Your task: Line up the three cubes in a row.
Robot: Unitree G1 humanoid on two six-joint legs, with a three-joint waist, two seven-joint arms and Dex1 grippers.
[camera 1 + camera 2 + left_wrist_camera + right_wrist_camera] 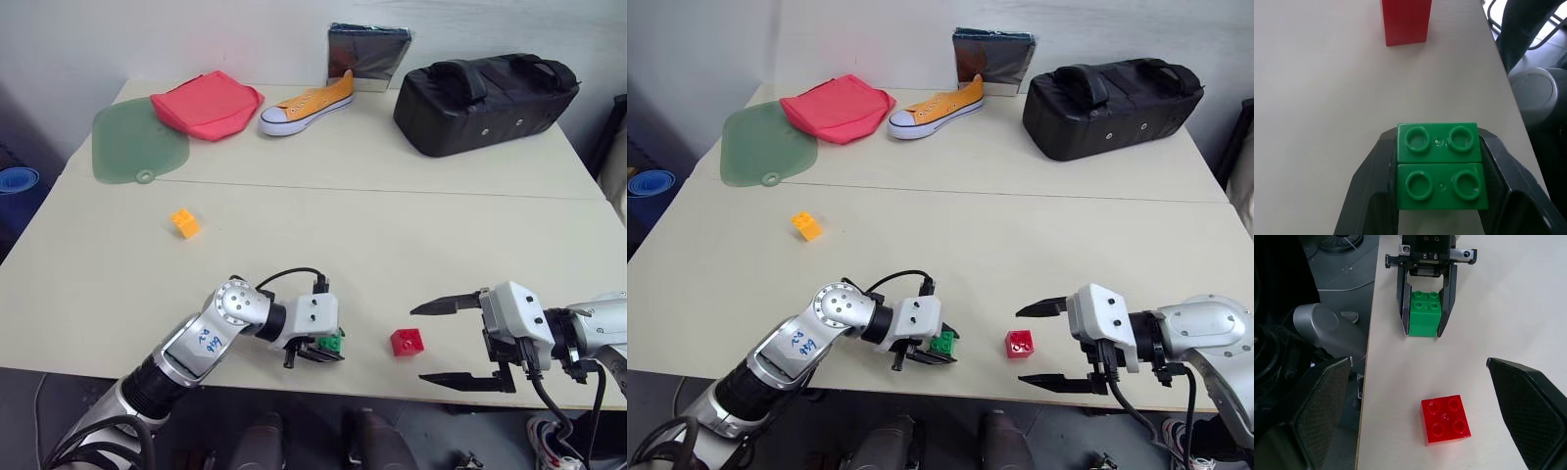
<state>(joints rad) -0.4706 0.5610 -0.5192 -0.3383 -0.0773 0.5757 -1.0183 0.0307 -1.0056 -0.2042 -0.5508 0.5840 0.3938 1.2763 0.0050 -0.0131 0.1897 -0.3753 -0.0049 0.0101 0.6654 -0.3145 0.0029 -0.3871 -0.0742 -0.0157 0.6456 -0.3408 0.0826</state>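
The green cube's base (331,351) is low over the table beside the red cube (407,341), so I need to open my left gripper and let the green cube go.
My left gripper (326,347) is shut on the green cube (333,343), held low near the table's front edge; its studs face up in the left wrist view (1440,166). The red cube (407,341) rests on the table a short way to the right of it, also near the front edge. On the red cube's right my right gripper (449,341) stands open and empty, its fingers pointing toward it. The orange-yellow cube (185,223) lies alone farther back on the left. In the right wrist view the green cube (1425,313) sits between the left fingers beyond the red cube (1445,419).
At the back of the table (343,206) lie a green mat (132,142), a red cloth (208,103), an orange sneaker (309,103), a dark framed panel (368,54) and a black bag (485,98). A seam crosses the table.
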